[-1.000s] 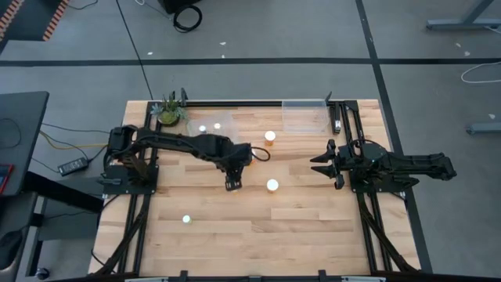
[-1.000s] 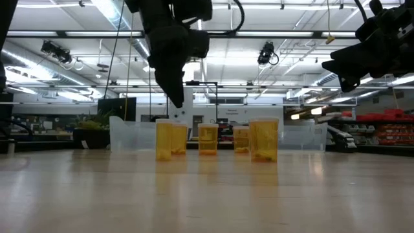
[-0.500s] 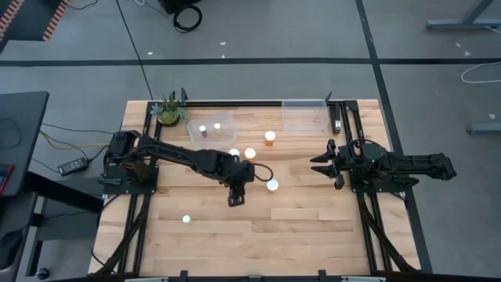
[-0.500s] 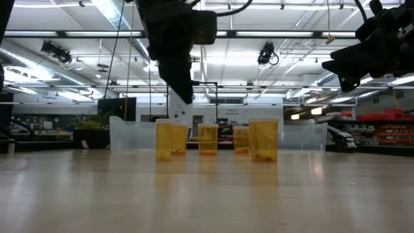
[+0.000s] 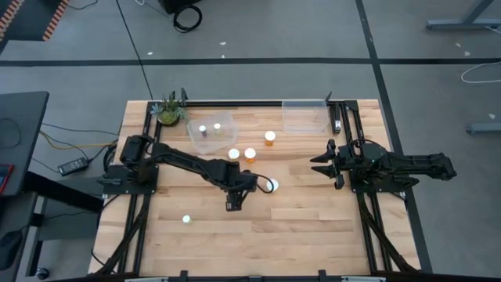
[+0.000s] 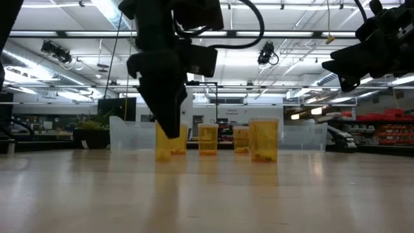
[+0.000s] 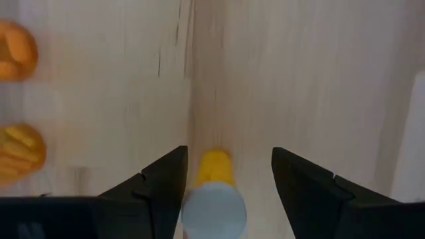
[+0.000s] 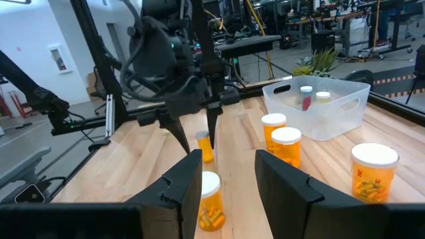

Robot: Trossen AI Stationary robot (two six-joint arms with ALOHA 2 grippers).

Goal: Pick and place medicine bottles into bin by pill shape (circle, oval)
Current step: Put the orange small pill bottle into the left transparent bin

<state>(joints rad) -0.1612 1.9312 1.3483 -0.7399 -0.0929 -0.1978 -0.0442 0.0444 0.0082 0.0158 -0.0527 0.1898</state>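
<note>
The narrow bottle needs to go in the clear bin with two bottles. My left gripper should grab it by its orange body (image 7: 216, 168) next.
My left gripper (image 6: 169, 133) is open and points down over an orange bottle with a white cap (image 7: 214, 169). Its fingers stand on the bottle's near and far sides, below cap level, with small gaps showing in the left wrist view. The gripper (image 5: 233, 204) hides this bottle in the high view. The bottle shows partly in the low view (image 6: 163, 152) and in the right wrist view (image 8: 205, 151). It stands upright on the table. My right gripper (image 5: 327, 164) is open and empty at the table's right, above the wood.
More white-capped bottles stand on the table: one right of my left gripper (image 5: 272, 186), three farther back (image 5: 233, 154) (image 5: 250, 153) (image 5: 269, 136), one near the front left (image 5: 186, 219). A clear bin (image 5: 225, 119) holds two bottles. A second clear bin (image 5: 304, 116) and a plant (image 5: 169, 112) stand at the back.
My left gripper has come down from above the orange bottle's cap, shifting a little toward the near edge. Its fingers now reach down past the cap on either side. The bottle has not moved.
</note>
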